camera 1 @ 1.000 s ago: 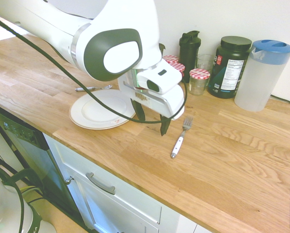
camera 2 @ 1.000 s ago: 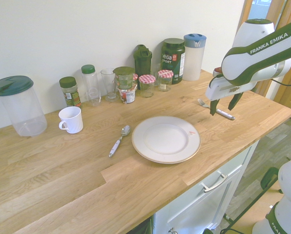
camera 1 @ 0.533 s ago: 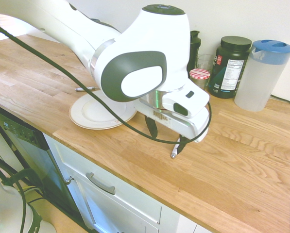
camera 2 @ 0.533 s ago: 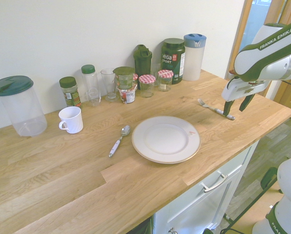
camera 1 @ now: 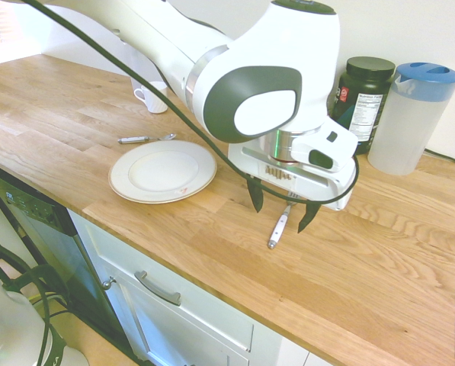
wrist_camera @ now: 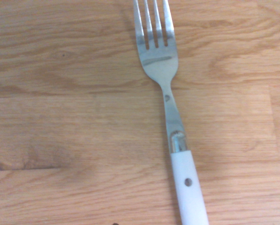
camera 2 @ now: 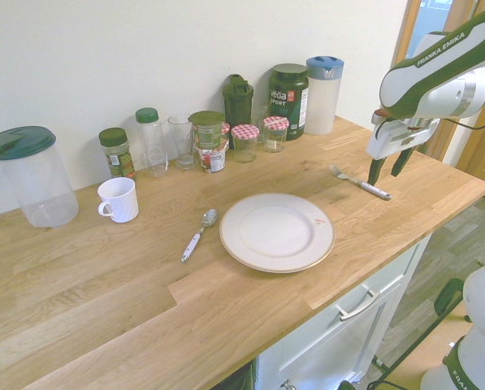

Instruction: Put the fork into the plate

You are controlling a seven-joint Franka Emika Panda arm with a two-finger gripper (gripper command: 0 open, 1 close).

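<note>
My gripper's open fingers stop above the fork's white handle, with wood showing beside the handle, so it is too early to close. Lowering comes next, then closing on the handle.
The fork (camera 1: 277, 229) lies flat on the wooden counter, right of the plate (camera 1: 162, 170), with its white handle toward the counter's front edge. My gripper (camera 1: 281, 207) hangs open just above it, one finger on each side of the handle, holding nothing. From the other side, the fork (camera 2: 360, 184) lies right of the plate (camera 2: 276, 231), and the gripper (camera 2: 387, 166) hovers over its handle end. The wrist view shows the fork (wrist_camera: 175, 126) close up, silver tines and white riveted handle. The plate is cream-white and bare.
A white-handled spoon (camera 2: 198, 234) lies left of the plate. A white mug (camera 2: 117, 199), jars, bottles, a dark tub (camera 1: 360, 104) and a blue-lidded jug (camera 1: 411, 116) line the wall. A second clear jug (camera 2: 31, 175) stands far left.
The arm has swung away from the plate and across to the fork, ending right over its handle. The gripper stayed open. The fork and plate have not moved.
</note>
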